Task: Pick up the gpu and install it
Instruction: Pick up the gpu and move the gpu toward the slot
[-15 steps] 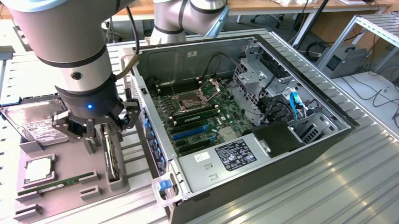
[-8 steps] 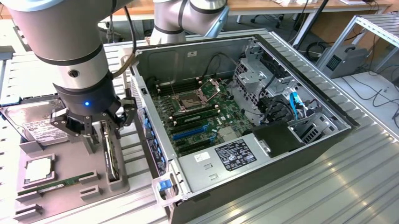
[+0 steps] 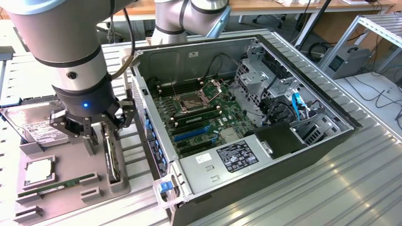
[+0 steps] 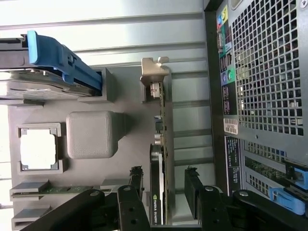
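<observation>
My gripper needs to lower before it closes on the GPU. My fingers are still above the GPU's upper edge (image 3: 110,153), and grey tray shows between them.
The gpu (image 3: 112,159) stands on its edge in a slot of the grey holder tray (image 3: 69,162), beside the open computer case (image 3: 251,117). In the wrist view the gpu (image 4: 159,192) is a thin black card with a pale metal bracket (image 4: 155,72) at its far end. My gripper (image 3: 100,136) is lowered over the card's near end. The gripper (image 4: 164,185) is open, with one of its fingers (image 4: 136,180) on each side of the card and a small gap to it on both sides.
On the tray lie a silver hard drive (image 3: 37,127), a processor (image 3: 37,172) and a green memory stick (image 3: 56,184). Inside the case, the motherboard shows blue expansion slots (image 3: 191,134). The case's rear grille (image 4: 264,96) stands close beside the tray.
</observation>
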`<action>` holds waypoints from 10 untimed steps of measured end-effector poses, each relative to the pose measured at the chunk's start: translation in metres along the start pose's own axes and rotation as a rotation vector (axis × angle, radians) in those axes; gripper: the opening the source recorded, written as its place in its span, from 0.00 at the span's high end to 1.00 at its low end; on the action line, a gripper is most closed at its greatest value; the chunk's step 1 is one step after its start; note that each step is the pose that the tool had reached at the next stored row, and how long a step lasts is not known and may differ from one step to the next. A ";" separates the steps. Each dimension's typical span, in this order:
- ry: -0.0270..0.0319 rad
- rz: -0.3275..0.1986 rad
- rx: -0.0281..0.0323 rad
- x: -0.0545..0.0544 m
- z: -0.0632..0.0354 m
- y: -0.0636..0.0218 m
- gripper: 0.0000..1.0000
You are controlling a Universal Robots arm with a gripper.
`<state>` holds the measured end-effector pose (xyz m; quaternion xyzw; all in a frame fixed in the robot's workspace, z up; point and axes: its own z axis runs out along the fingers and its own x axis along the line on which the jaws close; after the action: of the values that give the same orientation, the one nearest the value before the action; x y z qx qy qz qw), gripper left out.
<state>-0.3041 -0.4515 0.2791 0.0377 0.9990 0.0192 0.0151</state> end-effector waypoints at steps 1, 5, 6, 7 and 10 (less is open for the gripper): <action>0.0000 0.000 0.0000 0.001 0.0008 0.0001 0.52; 0.0000 0.000 -0.0001 0.002 0.0046 0.0001 0.52; 0.0001 0.000 0.0000 0.002 0.0054 0.0001 0.52; 0.0001 0.000 0.0000 0.002 0.0061 0.0001 0.52; 0.0001 0.000 0.0000 0.002 0.0088 0.0000 0.52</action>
<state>-0.3060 -0.4510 0.2703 0.0377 0.9990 0.0192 0.0151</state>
